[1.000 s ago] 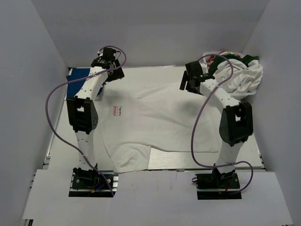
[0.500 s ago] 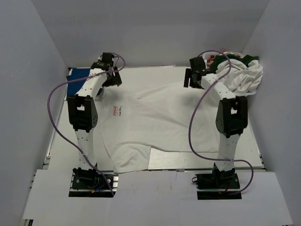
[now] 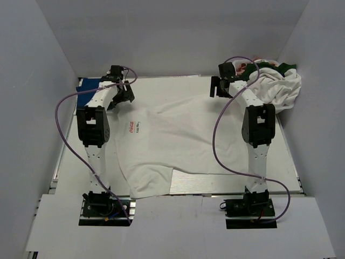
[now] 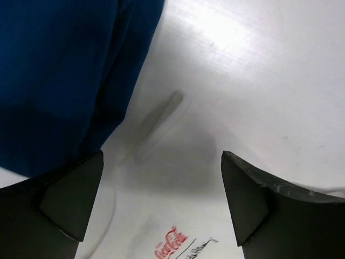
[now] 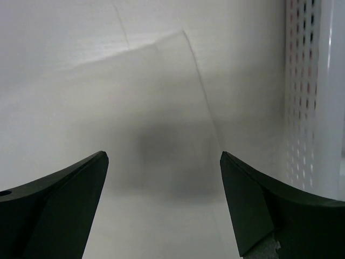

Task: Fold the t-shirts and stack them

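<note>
My left gripper needs to grip the far corner of the white t-shirt next, beside the folded blue t-shirt, to fold that side of the white t-shirt inward.
A large white t-shirt point(image 3: 183, 140) with a small red chest print point(image 3: 133, 127) lies spread on the table. My left gripper point(image 3: 123, 96) is open and empty just above its far left part, beside a folded royal-blue t-shirt point(image 3: 89, 91); the left wrist view shows the blue cloth point(image 4: 59, 81) and the print point(image 4: 172, 244). My right gripper point(image 3: 218, 90) is open and empty over the shirt's far right corner point(image 5: 172, 70). A heap of white and dark green tees point(image 3: 272, 83) sits at the far right.
A white lattice basket wall point(image 5: 312, 97) stands right of the right gripper and holds the heap. White walls close in the table on three sides. Bare white tabletop point(image 3: 188, 183) shows at the near edge.
The right gripper has moved toward the far edge of the table, the left one a little leftward. The white shirt has not moved.
</note>
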{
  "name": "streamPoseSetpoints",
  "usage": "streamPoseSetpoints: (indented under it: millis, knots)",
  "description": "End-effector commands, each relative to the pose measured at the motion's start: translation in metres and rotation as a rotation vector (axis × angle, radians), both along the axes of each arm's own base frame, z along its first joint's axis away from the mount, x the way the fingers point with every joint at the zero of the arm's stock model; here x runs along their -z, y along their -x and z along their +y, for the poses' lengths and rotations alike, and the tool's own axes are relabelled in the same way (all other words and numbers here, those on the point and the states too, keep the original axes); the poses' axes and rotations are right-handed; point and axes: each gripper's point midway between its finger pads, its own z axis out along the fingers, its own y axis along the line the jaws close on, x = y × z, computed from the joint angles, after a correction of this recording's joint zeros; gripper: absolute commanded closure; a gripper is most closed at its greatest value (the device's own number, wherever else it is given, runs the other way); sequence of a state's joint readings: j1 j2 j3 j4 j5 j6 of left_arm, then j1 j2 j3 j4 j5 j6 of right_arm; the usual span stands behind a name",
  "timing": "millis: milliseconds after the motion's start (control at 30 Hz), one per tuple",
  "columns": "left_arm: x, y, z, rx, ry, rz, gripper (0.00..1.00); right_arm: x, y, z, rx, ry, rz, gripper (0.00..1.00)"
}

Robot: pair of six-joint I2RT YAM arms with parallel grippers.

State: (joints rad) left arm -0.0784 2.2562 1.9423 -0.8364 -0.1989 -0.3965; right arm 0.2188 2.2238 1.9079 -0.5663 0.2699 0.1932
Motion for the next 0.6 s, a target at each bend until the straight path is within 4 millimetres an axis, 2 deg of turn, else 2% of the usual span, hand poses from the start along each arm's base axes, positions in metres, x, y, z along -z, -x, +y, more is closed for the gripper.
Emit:
streamPoseSetpoints:
  millis: [0, 33, 100, 133, 167, 200, 233, 267, 300, 367, 433, 500, 533, 567]
  knots:
    - [-0.027, -0.035, -0.003, 0.023, 0.019, -0.115, 0.0, -0.004, -0.03, 0.014, -0.078, -0.025, -0.053, 0.1]
    - [-0.032, -0.045, -0.004, 0.023, 0.02, -0.141, 0.0, -0.001, -0.031, 0.014, -0.081, -0.021, -0.048, 0.1]
    - [-0.018, -0.048, 0.001, 0.014, 0.018, -0.117, 0.0, 0.009, -0.041, 0.015, -0.074, -0.018, -0.055, 0.1]
    - [-0.018, -0.052, -0.002, 0.012, 0.034, -0.128, 0.0, 0.017, -0.044, 0.015, -0.072, -0.02, -0.05, 0.1]
    - [-0.018, -0.054, -0.004, 0.019, 0.047, -0.136, 0.0, 0.014, -0.051, 0.019, -0.077, -0.03, -0.076, 0.1]
    - [-0.016, -0.058, -0.005, 0.027, 0.074, -0.141, 0.0, 0.028, -0.054, 0.021, -0.082, -0.036, -0.062, 0.1]
    - [-0.011, -0.059, -0.008, 0.034, 0.087, -0.134, 0.0, 0.028, -0.057, 0.023, -0.075, -0.048, -0.07, 0.1]
    - [-0.006, -0.059, -0.01, 0.042, 0.1, -0.124, 0.0, 0.017, -0.069, 0.024, -0.067, -0.05, -0.114, 0.1]
    - [-0.005, -0.059, -0.011, 0.042, 0.1, -0.124, 0.0, 0.034, -0.072, 0.024, -0.055, -0.048, -0.099, 0.1]
    - [0.01, -0.052, -0.012, 0.044, 0.106, -0.076, 0.0, 0.028, -0.083, 0.025, -0.033, -0.069, -0.133, 0.1]
    - [0.024, -0.042, -0.011, 0.042, 0.105, -0.038, 0.02, 0.034, -0.09, 0.029, -0.025, -0.083, -0.152, 0.1]
    - [0.034, -0.034, -0.009, 0.028, 0.098, -0.007, 0.12, 0.038, -0.091, 0.033, -0.031, -0.103, -0.155, 0.1]
    - [0.034, -0.032, -0.009, 0.027, 0.098, -0.004, 0.17, 0.043, -0.093, 0.036, -0.035, -0.113, -0.156, 0.1]
    - [0.037, -0.032, -0.011, 0.033, 0.109, -0.003, 0.35, 0.044, -0.092, 0.036, -0.017, -0.129, -0.147, 0.1]
